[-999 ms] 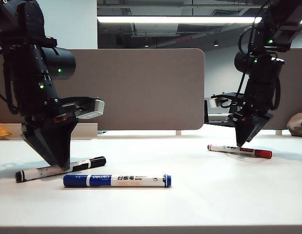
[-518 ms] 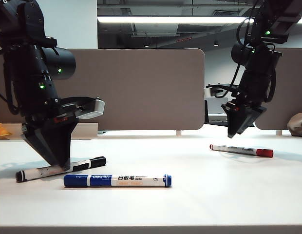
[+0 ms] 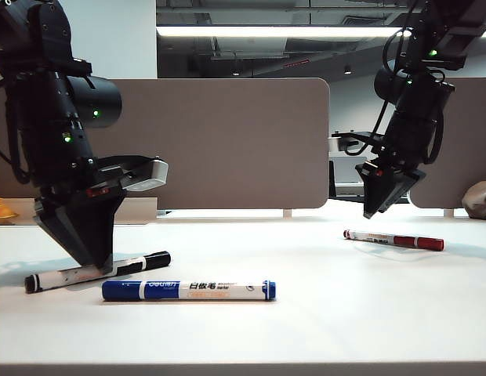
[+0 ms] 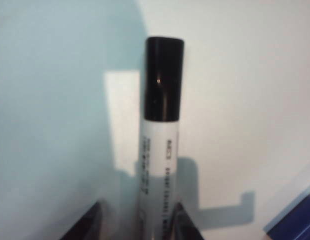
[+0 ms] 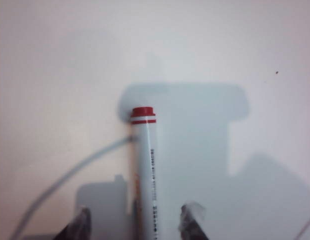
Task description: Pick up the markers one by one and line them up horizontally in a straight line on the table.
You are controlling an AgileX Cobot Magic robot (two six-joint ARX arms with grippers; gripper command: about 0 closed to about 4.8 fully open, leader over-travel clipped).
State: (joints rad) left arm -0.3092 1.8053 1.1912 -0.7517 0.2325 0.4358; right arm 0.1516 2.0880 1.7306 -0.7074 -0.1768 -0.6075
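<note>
My right gripper's fingers are high above the red marker [image 3: 393,240] [image 5: 145,170] and would miss it if they closed now. My right gripper should lower first, then close on the red marker.
Three markers lie on the white table [image 3: 345,313]. The black-capped marker [image 3: 98,271] lies at the left and my left gripper [image 3: 98,265] stands over its middle, tips down at the table. In the left wrist view its barrel [image 4: 157,165] runs between the open fingers of that gripper [image 4: 135,232], closer to one finger. The blue marker [image 3: 188,290] lies just in front, well back from the table's front edge. The red marker [image 3: 393,240] lies at the right. My right gripper [image 3: 371,213] hangs open above it, clear of it. The right wrist view shows the red marker [image 5: 145,170] below the open right gripper [image 5: 135,227].
A grey-brown divider panel [image 3: 227,141] stands along the back of the table. An orange thing [image 3: 1,210] shows at the far left edge and a beige thing [image 3: 480,200] at the far right.
My right gripper has lifted up off the red marker, which stays on the table, shifted slightly to the right. The left arm and the black and blue markers have not moved.
</note>
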